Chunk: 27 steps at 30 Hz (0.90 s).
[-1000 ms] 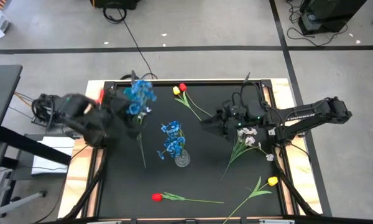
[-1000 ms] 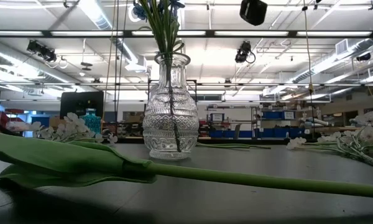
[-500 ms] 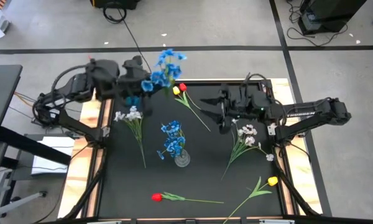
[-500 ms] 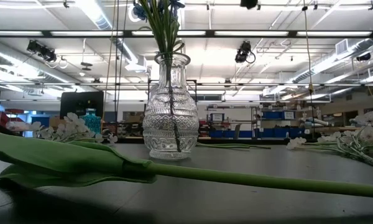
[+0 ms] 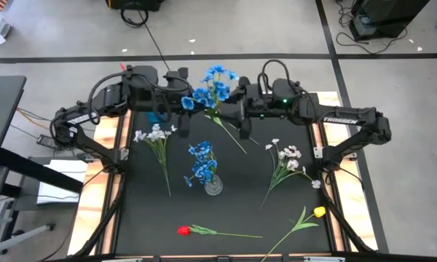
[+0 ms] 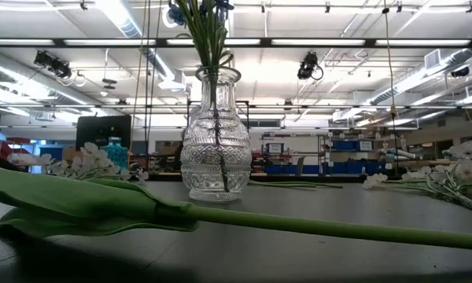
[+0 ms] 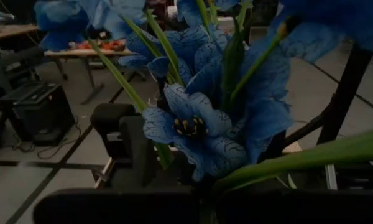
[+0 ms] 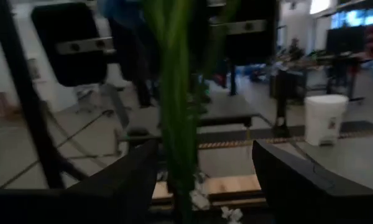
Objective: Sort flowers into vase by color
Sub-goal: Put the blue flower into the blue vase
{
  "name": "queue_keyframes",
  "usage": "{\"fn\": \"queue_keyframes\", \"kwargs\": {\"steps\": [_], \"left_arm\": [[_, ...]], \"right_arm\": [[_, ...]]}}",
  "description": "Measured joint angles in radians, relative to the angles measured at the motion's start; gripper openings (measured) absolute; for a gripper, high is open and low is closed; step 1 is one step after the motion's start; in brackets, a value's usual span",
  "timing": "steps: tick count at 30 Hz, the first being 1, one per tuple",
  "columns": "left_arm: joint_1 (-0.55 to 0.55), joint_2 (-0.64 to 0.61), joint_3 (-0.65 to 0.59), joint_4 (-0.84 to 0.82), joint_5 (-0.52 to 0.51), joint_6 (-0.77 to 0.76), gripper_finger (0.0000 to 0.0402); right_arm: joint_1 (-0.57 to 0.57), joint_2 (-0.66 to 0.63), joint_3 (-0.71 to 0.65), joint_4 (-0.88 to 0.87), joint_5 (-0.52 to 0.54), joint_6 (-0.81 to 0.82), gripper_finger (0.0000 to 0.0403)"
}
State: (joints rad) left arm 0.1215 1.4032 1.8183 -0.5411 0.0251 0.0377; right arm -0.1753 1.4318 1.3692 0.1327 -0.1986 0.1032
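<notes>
I will next grab the green stems of the blue flower bunch (image 5: 213, 86) with my right gripper, so that the blue flowers get sorted into the vase (image 5: 213, 185).
My left gripper (image 5: 183, 102) hangs above the table's far edge, shut on a blue flower bunch (image 5: 213, 86) whose blossoms (image 7: 202, 124) fill the left wrist view. My right gripper (image 5: 231, 110) faces it from the right, open. The bunch's green stems (image 8: 174, 118) stand between its two fingers (image 8: 129, 182); no touch shows. The glass vase (image 5: 213, 185) stands mid-table with blue flowers (image 5: 202, 164) stuck in its neck (image 6: 215, 82). White sprigs (image 5: 154, 138) (image 5: 288, 161), a red tulip (image 5: 183, 231) and a yellow tulip (image 5: 319, 212) lie flat on the mat. My left gripper has the blue bunch by its green stems (image 7: 227, 182), just below the blossoms. The fingers come level from the table's left. The bunch is lifted clear of the table, its blossoms beyond the fingertips. The blossoms and dark fingers hide the exact place of contact.
A green tulip stem (image 5: 231, 137) lies on the mat under the two grippers. In the low view the red tulip's stem and leaf (image 6: 86, 206) lie across the foreground. Wooden rails (image 5: 108, 156) edge the black mat; cables lie on the floor beyond the far edge.
My left gripper has swung from the table's left side up and toward the middle of the far edge, turning level, and the blue bunch has gone with it, lifted clear. My right gripper has risen and gone toward the far edge and left, up to the bunch.
</notes>
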Motion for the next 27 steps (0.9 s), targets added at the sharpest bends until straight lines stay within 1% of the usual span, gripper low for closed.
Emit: {"fn": "queue_keyframes", "kwargs": {"steps": [8,12,15,17,20,21,24,27], "left_arm": [[0.000,0.018,0.000,0.010,0.000,0.005,0.0021],[0.000,0.019,0.000,-0.002,0.000,0.009,0.0023],[0.000,0.019,0.000,-0.016,-0.004,0.008,0.0025],[0.000,0.019,0.000,-0.019,-0.018,0.005,0.0026],[0.001,0.017,0.000,-0.019,-0.043,0.003,0.0027],[0.000,0.017,0.000,-0.016,-0.053,0.003,0.0027],[0.009,0.017,0.000,-0.015,-0.055,-0.004,0.0034],[0.016,0.016,-0.001,-0.015,-0.057,-0.008,0.0050]], "right_arm": [[-0.005,0.083,0.107,-0.023,-0.073,-0.012,0.0232],[-0.008,0.092,0.116,-0.045,-0.072,0.005,0.0197],[-0.016,0.066,0.118,-0.084,-0.057,0.012,0.0152],[-0.024,0.053,0.119,-0.107,-0.062,0.017,0.0107],[-0.027,0.047,0.118,-0.108,-0.078,-0.008,0.0028],[-0.027,0.047,0.118,-0.104,-0.084,-0.020,0.0019],[-0.027,0.046,0.118,-0.105,-0.084,-0.005,0.0020],[-0.025,0.051,0.118,-0.107,-0.082,-0.003,0.0013]]}}
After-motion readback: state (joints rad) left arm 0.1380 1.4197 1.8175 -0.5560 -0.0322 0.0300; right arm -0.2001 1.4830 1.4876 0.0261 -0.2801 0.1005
